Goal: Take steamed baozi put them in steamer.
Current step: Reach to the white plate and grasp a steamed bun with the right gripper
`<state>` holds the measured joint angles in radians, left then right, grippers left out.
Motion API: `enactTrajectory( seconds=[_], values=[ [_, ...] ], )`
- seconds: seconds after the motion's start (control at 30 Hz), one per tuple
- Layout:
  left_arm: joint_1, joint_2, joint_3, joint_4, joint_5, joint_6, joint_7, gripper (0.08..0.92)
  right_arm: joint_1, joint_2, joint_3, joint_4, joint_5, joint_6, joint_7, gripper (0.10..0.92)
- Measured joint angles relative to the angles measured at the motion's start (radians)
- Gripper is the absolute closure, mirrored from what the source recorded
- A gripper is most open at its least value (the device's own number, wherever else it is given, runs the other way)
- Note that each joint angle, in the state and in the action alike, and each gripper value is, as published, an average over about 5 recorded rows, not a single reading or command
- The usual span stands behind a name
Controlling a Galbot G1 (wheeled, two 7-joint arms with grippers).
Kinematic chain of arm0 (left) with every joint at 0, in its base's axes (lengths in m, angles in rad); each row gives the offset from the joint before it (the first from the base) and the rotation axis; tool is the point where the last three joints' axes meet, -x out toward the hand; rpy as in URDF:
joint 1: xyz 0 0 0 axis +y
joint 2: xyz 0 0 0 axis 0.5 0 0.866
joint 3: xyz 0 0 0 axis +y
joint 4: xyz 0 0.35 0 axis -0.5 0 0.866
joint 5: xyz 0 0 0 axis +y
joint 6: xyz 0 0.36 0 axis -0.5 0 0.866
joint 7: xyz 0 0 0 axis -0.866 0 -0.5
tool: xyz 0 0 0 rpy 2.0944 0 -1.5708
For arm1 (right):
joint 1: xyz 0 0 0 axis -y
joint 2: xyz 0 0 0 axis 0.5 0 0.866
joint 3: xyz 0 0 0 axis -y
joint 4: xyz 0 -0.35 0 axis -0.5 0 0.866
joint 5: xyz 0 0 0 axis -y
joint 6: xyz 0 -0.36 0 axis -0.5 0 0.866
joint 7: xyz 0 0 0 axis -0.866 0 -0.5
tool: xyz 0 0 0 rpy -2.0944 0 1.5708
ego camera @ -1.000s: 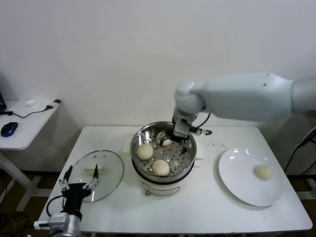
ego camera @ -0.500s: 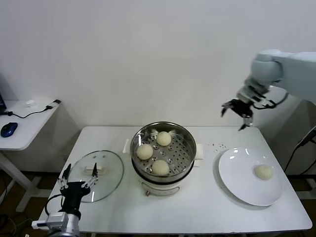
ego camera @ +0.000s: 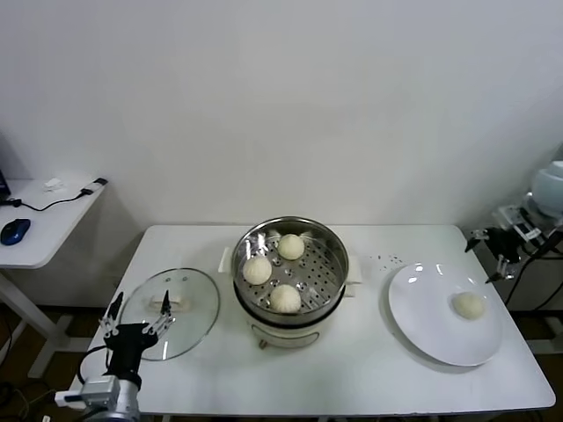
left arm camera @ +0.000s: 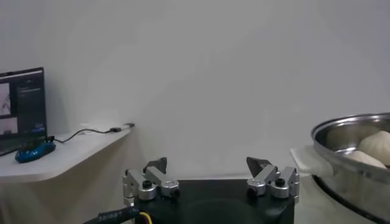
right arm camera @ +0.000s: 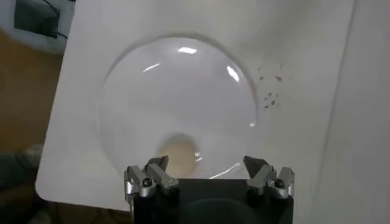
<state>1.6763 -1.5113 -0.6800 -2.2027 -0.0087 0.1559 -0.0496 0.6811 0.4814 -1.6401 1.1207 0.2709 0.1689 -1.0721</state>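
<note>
My right gripper needs to grab the baozi on the plate (ego camera: 431, 325) by its round sides next. It should add that last baozi to the steamer (ego camera: 327, 283).
The steamer (ego camera: 327, 283) stands mid-table and holds three baozi, at the back (ego camera: 290, 246), at the left (ego camera: 258, 269) and at the front (ego camera: 285, 299). One more baozi (ego camera: 469, 305) lies on the white plate (ego camera: 431, 325) at the right. My right gripper (ego camera: 493, 251) is open and empty, raised beyond the plate's far right edge. In the right wrist view that gripper (right arm camera: 207, 167) looks down on the plate (right arm camera: 177, 91) and its baozi (right arm camera: 178, 152). My left gripper (ego camera: 136, 321) is open and empty, parked at the front left; the left wrist view (left arm camera: 210, 167) shows the steamer's rim (left arm camera: 341, 146).
A round glass lid (ego camera: 171, 312) lies flat on the table left of the steamer, next to the left gripper. A side table (ego camera: 40, 251) with a blue mouse (ego camera: 16, 230) and a cable stands at the far left. Small dark specks (ego camera: 387, 258) dot the table behind the plate.
The right gripper left a third baozi in the steamer, rose, and swung right to above the plate's far edge, empty. The left arm has moved slightly left.
</note>
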Motion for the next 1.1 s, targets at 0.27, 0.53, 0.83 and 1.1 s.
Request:
enactTrajectory(
  seconds=[0.27,0.53,0.83,1.1],
  values=[
    [-0.009,-0.004,-0.002,0.020,0.009,0.005,0.000,0.177,-0.220,-0.018,0.185,-0.083,-0.055,-0.019,0.025,0.203],
    [-0.022,-0.004,-0.003,0.036,0.011,0.011,0.000,0.177,-0.369,0.006,0.317,-0.146,-0.096,-0.037,0.059,0.203],
    [-0.029,-0.001,-0.003,0.046,0.012,0.012,0.001,0.177,-0.467,0.040,0.412,-0.192,-0.129,-0.054,0.089,0.203],
    [-0.034,0.000,-0.003,0.048,0.011,0.015,0.001,0.177,-0.530,0.054,0.471,-0.211,-0.146,-0.066,0.098,0.203]
  ],
)
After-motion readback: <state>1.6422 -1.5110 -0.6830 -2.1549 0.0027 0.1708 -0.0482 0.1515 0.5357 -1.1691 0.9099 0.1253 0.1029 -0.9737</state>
